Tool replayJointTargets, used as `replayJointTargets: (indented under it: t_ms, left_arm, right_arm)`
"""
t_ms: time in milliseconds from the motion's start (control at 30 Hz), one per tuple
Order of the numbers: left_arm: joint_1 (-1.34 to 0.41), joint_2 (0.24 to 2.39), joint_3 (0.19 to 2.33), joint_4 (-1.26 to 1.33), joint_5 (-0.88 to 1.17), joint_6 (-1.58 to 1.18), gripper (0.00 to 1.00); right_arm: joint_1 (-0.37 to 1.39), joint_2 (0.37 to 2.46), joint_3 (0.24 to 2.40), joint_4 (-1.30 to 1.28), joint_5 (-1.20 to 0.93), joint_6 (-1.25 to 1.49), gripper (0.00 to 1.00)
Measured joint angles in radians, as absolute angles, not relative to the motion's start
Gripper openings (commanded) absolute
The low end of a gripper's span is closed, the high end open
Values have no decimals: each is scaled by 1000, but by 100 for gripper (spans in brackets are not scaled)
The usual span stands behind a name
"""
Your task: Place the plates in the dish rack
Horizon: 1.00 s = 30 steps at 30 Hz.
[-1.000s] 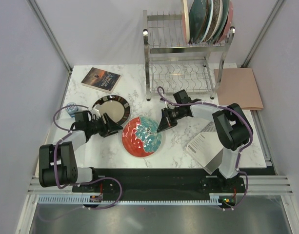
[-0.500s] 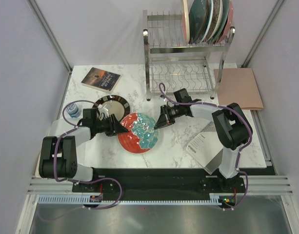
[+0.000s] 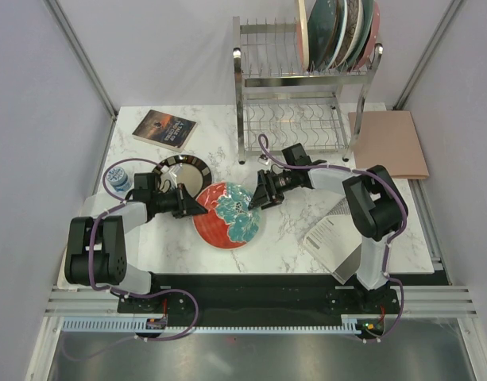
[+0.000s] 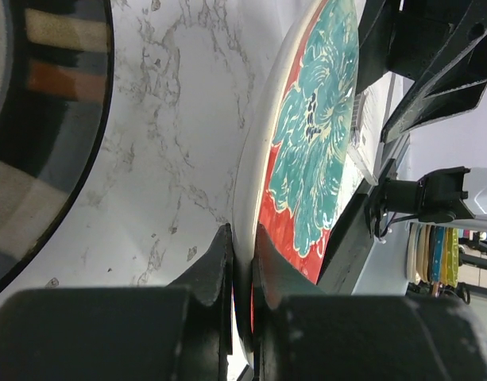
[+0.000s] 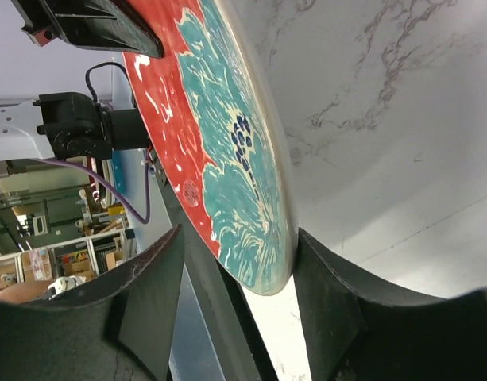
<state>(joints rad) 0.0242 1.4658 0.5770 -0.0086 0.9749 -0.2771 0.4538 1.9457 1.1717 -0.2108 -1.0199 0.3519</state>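
Note:
My right gripper has the plate's rim [image 3: 257, 208] [image 5: 268, 281] only just past the ends of its fingers. It needs to move about 2 cm down and about 2 cm to the left, farther onto the plate's rim, before it closes on it.
The red plate with a teal flower [image 3: 227, 216] is tilted up off the marble table between both arms. My left gripper [image 3: 199, 208] is shut on its left rim; in the left wrist view the fingers [image 4: 241, 238] pinch the plate's white edge [image 4: 263, 171]. My right gripper [image 3: 255, 202] is open, its jaws standing either side of the right rim [image 5: 267, 270], one touching the underside. A cream plate with a dark, patterned rim [image 3: 182, 176] lies flat just behind the left gripper. Several plates [image 3: 338, 32] stand in the upper tier of the silver dish rack [image 3: 307, 103].
A book [image 3: 164, 128] lies at the back left and a small blue-white cup [image 3: 116, 176] at the left edge. A pink folder [image 3: 388, 143] sits right of the rack. A white printed sheet [image 3: 330, 230] lies by the right arm.
My left gripper has moved in and shut on the red plate's left rim. My right gripper, shut on the right rim before, has opened. The plate shifted slightly left.

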Motion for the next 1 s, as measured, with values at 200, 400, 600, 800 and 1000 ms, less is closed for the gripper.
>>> replayJointTargets:
  t_ms: [200, 400, 600, 800, 1000]
  left_arm:
    - [24, 1480, 577, -12, 973, -273, 2]
    - [19, 1481, 577, -6, 1005, -274, 2]
    - [17, 1481, 577, 12, 1026, -275, 2]
    - [21, 1481, 578, 6, 1024, -294, 36]
    - [13, 1480, 634, -51, 963, -280, 56]
  right_arm:
    - [472, 1992, 1205, -218, -1020, 354, 62]
    - [505, 2044, 1250, -216, -1019, 353, 56]
    - [511, 2064, 1265, -216, -1020, 353, 27]
    - [505, 2061, 1266, -209, -1045, 308, 0]
    - [492, 1992, 1259, -297, -941, 281, 0]
